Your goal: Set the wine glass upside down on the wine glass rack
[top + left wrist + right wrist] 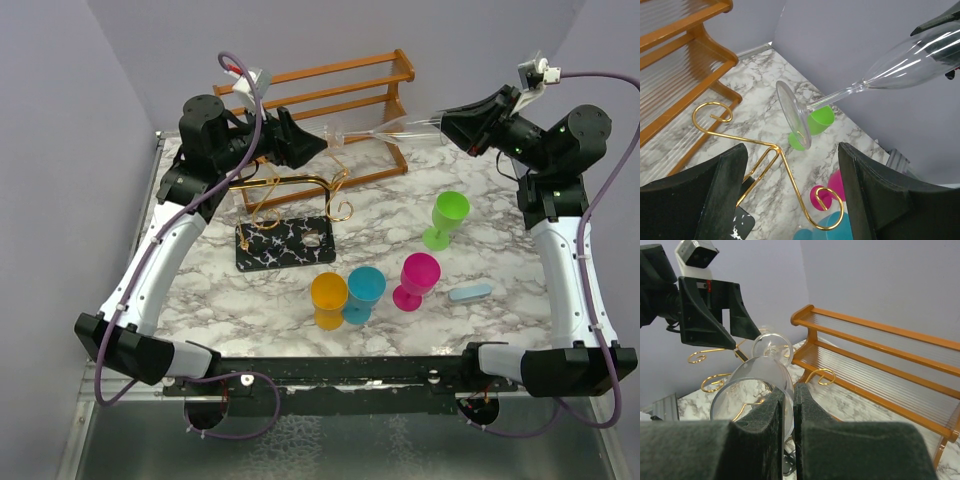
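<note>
The left gripper's fingers are open around the glass's foot [794, 115], so the glass would stay in the right gripper if the left gripper lifted now.
The clear wine glass [385, 130] lies sideways in the air, its foot pointing left toward the gold wire rack [290, 185] on its black veined base [285, 243]. My right gripper [445, 122] is shut on the bowl's rim; in the right wrist view the glass wall [757, 377] is pinched at my right gripper [788, 395]. My left gripper [310, 145] is open and empty above the rack. In the left wrist view the glass foot [794, 115] hangs just above the gold scroll arms [790, 175], between the open fingers of my left gripper [792, 200].
An orange-brown wooden two-tier shelf [330, 85] stands behind the rack. A green goblet [445, 218], a pink one [415, 280], a blue cup [363, 293] and an orange cup [328, 300] stand on the marble table. A small light-blue block [470, 292] lies at the right.
</note>
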Robot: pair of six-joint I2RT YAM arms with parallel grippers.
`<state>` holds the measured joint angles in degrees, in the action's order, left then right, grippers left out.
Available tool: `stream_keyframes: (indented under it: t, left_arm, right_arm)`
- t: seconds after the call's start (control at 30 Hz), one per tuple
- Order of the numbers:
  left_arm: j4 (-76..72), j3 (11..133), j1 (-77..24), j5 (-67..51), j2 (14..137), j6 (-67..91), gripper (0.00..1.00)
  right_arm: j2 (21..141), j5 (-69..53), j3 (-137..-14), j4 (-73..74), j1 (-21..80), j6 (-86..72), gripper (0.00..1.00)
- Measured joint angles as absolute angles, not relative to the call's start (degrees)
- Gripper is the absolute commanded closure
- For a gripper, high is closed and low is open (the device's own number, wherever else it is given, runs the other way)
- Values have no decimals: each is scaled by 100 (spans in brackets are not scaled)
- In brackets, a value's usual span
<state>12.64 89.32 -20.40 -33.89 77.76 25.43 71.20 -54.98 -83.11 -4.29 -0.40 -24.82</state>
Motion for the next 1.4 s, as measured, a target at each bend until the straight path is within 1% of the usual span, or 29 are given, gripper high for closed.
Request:
stream_keyframes:
  t: [0.07, 0.17, 0.37, 0.43, 0.5, 0.7, 0.87, 0.97, 1.07, 1.1, 1.13, 1.17, 1.2, 1.3, 1.4]
  left_arm:
    - [1181, 8921, -2060, -3470, 7811, 2663, 29]
    - [1079, 8919, -2095, -3592, 7872, 2810, 37]
    - [930, 8884, -2119, -3798, 7985, 3017, 57]
    - [906, 8853, -2123, -3833, 8001, 3052, 62]
    - [891, 8836, -2139, -3870, 8016, 3083, 64]
    - [823, 8823, -2156, -4023, 8075, 3155, 65]
    - [788, 8823, -2176, -4119, 8165, 3273, 72]
    - [757, 8823, -2185, -4167, 8208, 3336, 80]
    - [727, 8823, -2185, -4206, 8224, 3387, 97]
    - [727, 8823, -2182, -4206, 8226, 3395, 100]
    - [725, 8823, -2182, -4200, 8226, 3398, 100]
    - [720, 8820, -2182, -4193, 8226, 3391, 100]
    - [720, 8816, -2182, -4189, 8226, 3387, 100]
    - [716, 8770, -2182, -4165, 8219, 3347, 100]
    - [829, 8759, -2182, -4023, 8195, 3221, 100]
  right_arm:
    - [7120, -5551, -8311, -478, -36, -2536, 99]
    - [7120, -5623, -8311, -528, -32, -2596, 99]
    - [7087, -5680, -8270, -661, -32, -2672, 99]
    - [7065, -5690, -8224, -694, -32, -2674, 99]
    - [7059, -5693, -8184, -725, -32, -2674, 99]
    - [7059, -5690, -8112, -753, -32, -2674, 99]
    - [7059, -5690, -8079, -794, -32, -2674, 99]
    - [7059, -5690, -8038, -814, -32, -2676, 99]
    - [7059, -5690, -8012, -827, -32, -2676, 99]
    - [7059, -5690, -8001, -840, -32, -2676, 99]
    - [7057, -5688, -7983, -864, -32, -2676, 98]
    - [7048, -5688, -7968, -873, -32, -2674, 96]
    - [7039, -5686, -7953, -880, -30, -2670, 91]
    - [7015, -5682, -7931, -858, -25, -2585, 72]
    - [6989, -5655, -7918, -768, 3, -2429, 55]
